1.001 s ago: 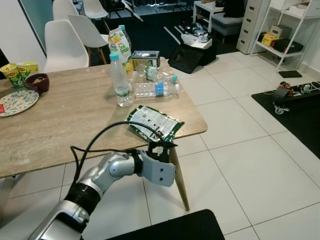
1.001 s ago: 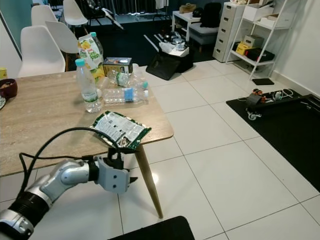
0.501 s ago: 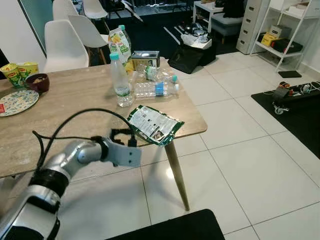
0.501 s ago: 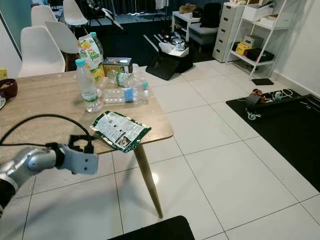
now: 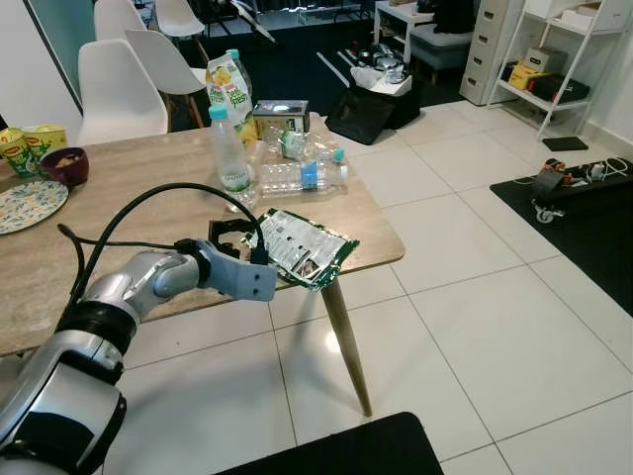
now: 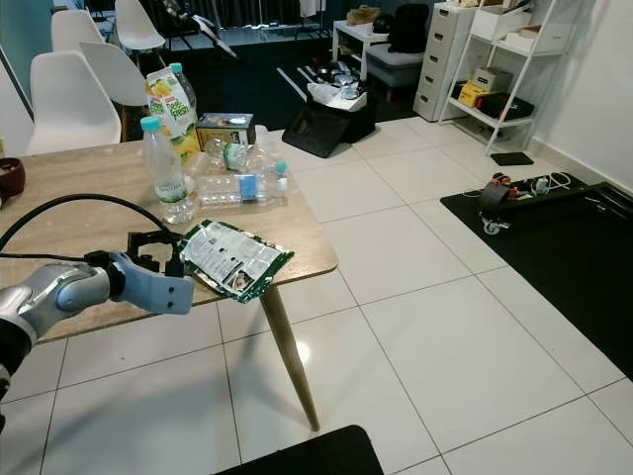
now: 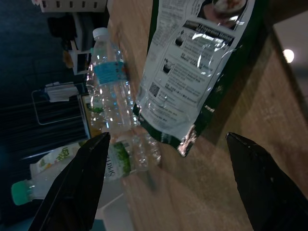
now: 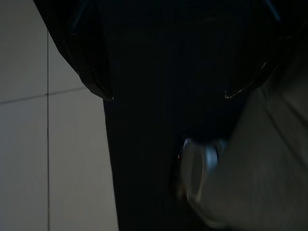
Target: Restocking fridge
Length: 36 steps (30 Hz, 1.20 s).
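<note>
I should next grab the bag by its narrower lower edge (image 5: 253, 236) with my left gripper, because the bag's printed body spreads wide and flat on the tabletop.
A green and white snack bag (image 5: 302, 245) lies flat on the near right corner of the wooden table (image 5: 148, 198), one end jutting over the edge. My left gripper (image 5: 237, 237) hovers open just above the tabletop, right beside the bag's left end. In the left wrist view the bag (image 7: 202, 72) lies ahead between the spread black fingers (image 7: 79, 187). An upright water bottle (image 5: 229, 148), a lying water bottle (image 5: 297, 176) and a juice carton (image 5: 226, 84) stand farther back. My right arm hangs idle in the shade.
A small box (image 5: 280, 116) and crumpled bottles sit at the table's far right. Cups, a bowl (image 5: 67, 163) and a plate (image 5: 30, 203) are at the left. White chairs (image 5: 124, 84) stand behind. Tiled floor lies to the right, with shelves (image 5: 564, 69) and bags beyond.
My left gripper came out from below the table's front edge, swung left, then rose onto the tabletop beside the bag. The bag and bottles stayed put.
</note>
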### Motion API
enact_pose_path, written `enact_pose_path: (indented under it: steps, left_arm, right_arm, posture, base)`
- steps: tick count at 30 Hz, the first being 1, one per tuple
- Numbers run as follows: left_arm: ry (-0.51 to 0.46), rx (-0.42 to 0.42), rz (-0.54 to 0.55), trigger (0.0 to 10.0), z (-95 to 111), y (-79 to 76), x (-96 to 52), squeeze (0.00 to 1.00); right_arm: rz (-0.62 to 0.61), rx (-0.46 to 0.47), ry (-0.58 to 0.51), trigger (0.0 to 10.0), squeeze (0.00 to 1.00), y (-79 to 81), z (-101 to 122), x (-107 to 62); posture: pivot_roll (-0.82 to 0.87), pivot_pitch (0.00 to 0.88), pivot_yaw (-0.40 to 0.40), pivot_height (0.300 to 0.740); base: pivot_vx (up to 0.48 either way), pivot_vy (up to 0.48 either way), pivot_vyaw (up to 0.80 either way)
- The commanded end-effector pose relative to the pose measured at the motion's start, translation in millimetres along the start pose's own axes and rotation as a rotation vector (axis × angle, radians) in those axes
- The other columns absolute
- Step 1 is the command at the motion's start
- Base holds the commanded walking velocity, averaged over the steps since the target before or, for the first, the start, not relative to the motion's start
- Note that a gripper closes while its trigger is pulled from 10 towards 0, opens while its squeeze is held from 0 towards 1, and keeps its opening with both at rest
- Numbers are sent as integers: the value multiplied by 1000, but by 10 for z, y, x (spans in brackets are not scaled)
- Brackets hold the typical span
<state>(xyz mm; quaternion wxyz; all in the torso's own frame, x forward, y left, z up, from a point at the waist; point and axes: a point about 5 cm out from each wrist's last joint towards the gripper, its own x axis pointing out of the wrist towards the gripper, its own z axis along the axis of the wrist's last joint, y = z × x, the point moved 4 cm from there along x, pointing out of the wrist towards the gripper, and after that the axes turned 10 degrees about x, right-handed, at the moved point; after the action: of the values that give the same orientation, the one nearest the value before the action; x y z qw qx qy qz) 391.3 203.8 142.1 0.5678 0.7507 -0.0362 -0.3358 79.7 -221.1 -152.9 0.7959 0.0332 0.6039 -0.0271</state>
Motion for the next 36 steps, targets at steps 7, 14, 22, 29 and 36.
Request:
enact_pose_path:
  steps: [7, 14, 22, 29, 36]
  left_arm:
    - [39, 86, -57, 10000, -126, -71, -59, 0]
    - [85, 155, -85, 10000, -180, -141, -19, 0]
    - [174, 132, 10, 10000, -259, -130, 19, 0]
    - [174, 8, 124, 10000, -178, -100, 88, 0]
    - [159, -38, 116, 10000, -69, -230, 164, 0]
  right_arm:
    - [1, -17, 21, 10000, 0, -57, -127, -28]
    - [-9, -8, 17, 10000, 0, -128, -178, -54]
    - [-12, -27, 19, 10000, 0, -190, -212, -77]
    - [-19, -30, 11, 10000, 0, -236, -189, -87]
    - [-21, -33, 6, 10000, 0, -264, -185, -96]
  posture:
    - [-41, 0, 11, 740]
    - [-62, 0, 15, 740]
    - [-76, 0, 7, 740]
    - [-91, 0, 2, 740]
    - [-107, 0, 7, 740]
  base:
    - [0, 0, 0]
    - [0, 0, 0]
    - [0, 0, 0]
    - [0, 0, 0]
    - [0, 0, 0]
